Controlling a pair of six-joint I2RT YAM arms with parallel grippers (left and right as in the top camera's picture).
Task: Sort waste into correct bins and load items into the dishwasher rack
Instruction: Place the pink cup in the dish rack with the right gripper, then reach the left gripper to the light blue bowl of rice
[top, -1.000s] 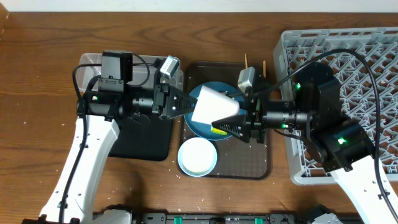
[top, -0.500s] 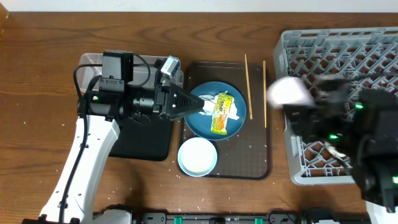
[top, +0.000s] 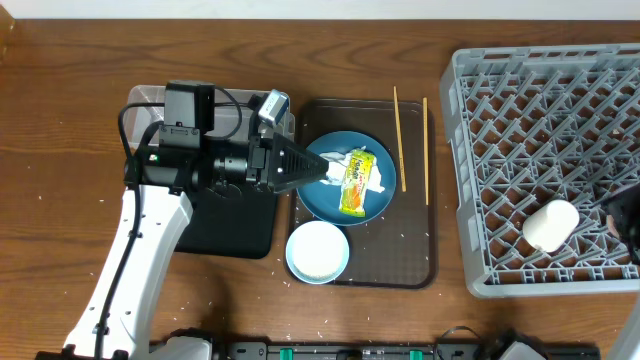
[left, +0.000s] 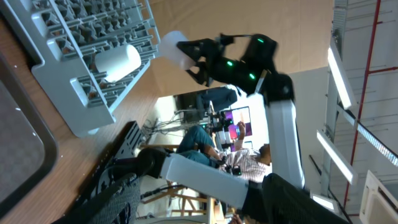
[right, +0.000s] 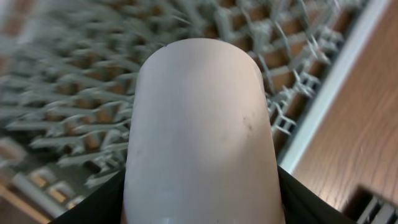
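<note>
The small pale cup is up above the grey rack (top: 520, 100) and would fall if the right gripper opened now, so the robot's right gripper should keep holding the cup until it is lower.
My left gripper (top: 318, 166) hangs open and empty over the left edge of the dark blue plate (top: 335, 205); its fingers stand wide apart in the left wrist view (left: 199, 208). On the plate lie the yellow-green wrapper (top: 353, 183) and white tissue (top: 376, 178). My right gripper (right: 202, 208) is shut on a small pale cup (right: 199, 118) above the grey rack (right: 62, 93). Overhead, only a dark bit of that gripper (top: 628, 215) shows at the right edge. The left wrist view shows it raised (left: 194, 55). Another small white cup (top: 551, 225) lies loose in the rack (top: 520, 100).
A white bowl (top: 318, 251) and two chopsticks (top: 398, 140) sit on the brown tray (top: 400, 262). The black tray (top: 235, 230) and clear tub (top: 140, 97) lie under my left arm. Rice grains dot the table near the front edge (top: 300, 335).
A second ago both grippers met at the cup above the plate. The left let go and stayed put; the right swept the cup rightwards to over the rack.
</note>
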